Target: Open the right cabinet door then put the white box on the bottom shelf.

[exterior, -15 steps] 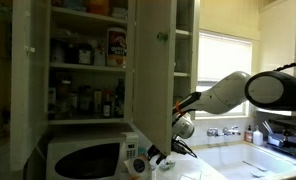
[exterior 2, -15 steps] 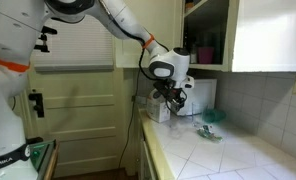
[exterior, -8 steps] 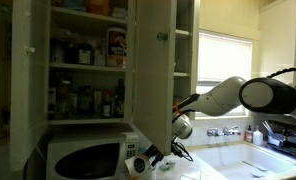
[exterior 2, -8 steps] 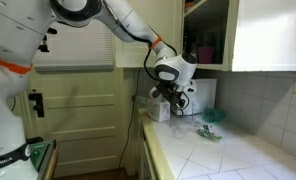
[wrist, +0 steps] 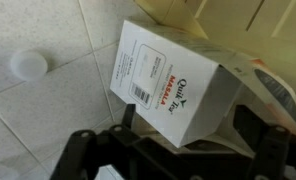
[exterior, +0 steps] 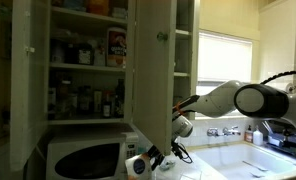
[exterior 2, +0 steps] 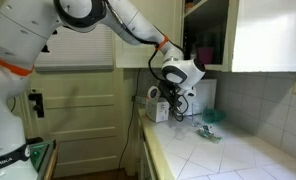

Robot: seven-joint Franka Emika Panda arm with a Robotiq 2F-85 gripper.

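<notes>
My gripper grabs the white box's top end next, one finger on each side, leaving the box's base free to set it on the bottom shelf.
The white box [wrist: 178, 85], a carton printed "Quik Tea Masala", stands on the tiled counter in front of the white microwave [exterior 2: 200, 95]. It also shows in an exterior view [exterior 2: 158, 108]. My gripper [wrist: 185, 125] is open, with both fingers beside the box and low over the counter; it shows in both exterior views [exterior: 154, 155] [exterior 2: 169, 100]. The right cabinet door [exterior: 153, 70] stands swung open, its knob [exterior: 161, 37] visible. The bottom shelf's front edge [exterior 2: 210, 68] is above the microwave.
The left compartment [exterior: 83, 60] is crowded with bottles and jars. A white round lid [wrist: 28, 65] lies on the tiles. A greenish object [exterior 2: 210, 120] lies on the counter past the box. A sink with taps [exterior: 226, 132] is by the window.
My arm has swung its elbow, and my gripper has shifted a little towards the microwave and the box. The box and door have not moved.
</notes>
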